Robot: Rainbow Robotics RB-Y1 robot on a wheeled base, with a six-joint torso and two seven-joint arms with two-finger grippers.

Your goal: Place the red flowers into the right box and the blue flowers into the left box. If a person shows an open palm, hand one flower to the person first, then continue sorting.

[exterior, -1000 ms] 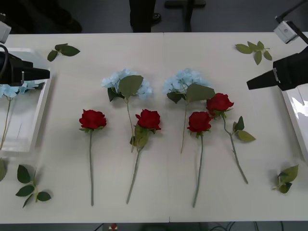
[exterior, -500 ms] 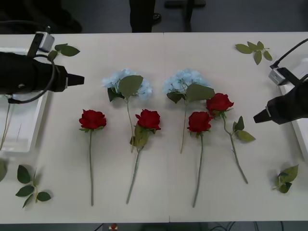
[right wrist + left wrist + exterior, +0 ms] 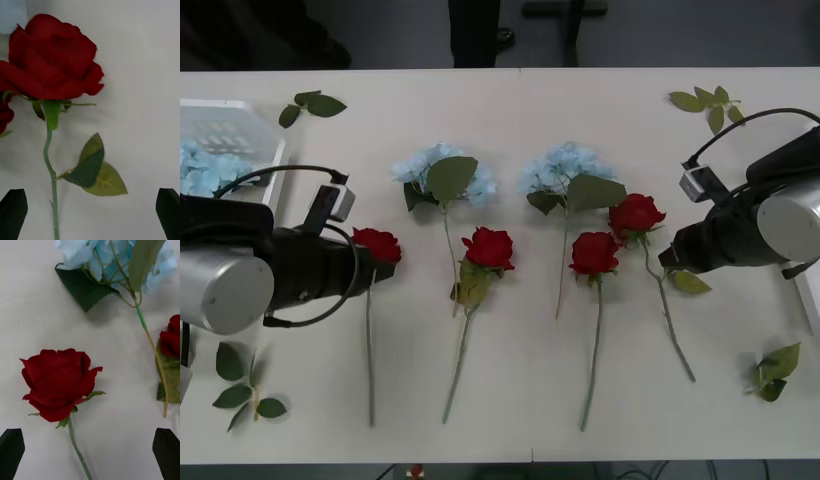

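Observation:
My left gripper should next grab the rose by its bare green stem (image 3: 370,345) (image 3: 79,452), because the leftmost rose opens into loose, thin red petals.
Four red flowers lie in a row mid-table; the leftmost rose (image 3: 376,243) and the rightmost rose (image 3: 636,213) are nearest the arms. Two blue flowers (image 3: 442,170) (image 3: 565,168) lie behind them, and more blue flowers (image 3: 205,170) rest in the left box (image 3: 240,112). My left gripper (image 3: 376,270) hovers by the leftmost rose (image 3: 58,384), open (image 3: 89,453), holding nothing. My right gripper (image 3: 669,258) hangs over the rightmost rose's stem (image 3: 50,168), also open (image 3: 90,215) and holding nothing. The right box (image 3: 812,300) is a sliver at the table's right edge.
Loose green leaf sprigs lie at the back left (image 3: 312,103), back right (image 3: 708,103), front left (image 3: 245,385) and front right (image 3: 776,372). Two middle roses (image 3: 489,247) (image 3: 594,252) lie with long stems pointing toward the front edge.
Both arms swung inward from the boxes. The left gripper moved from the left box to the leftmost rose; the right gripper came down to the rightmost rose's stem.

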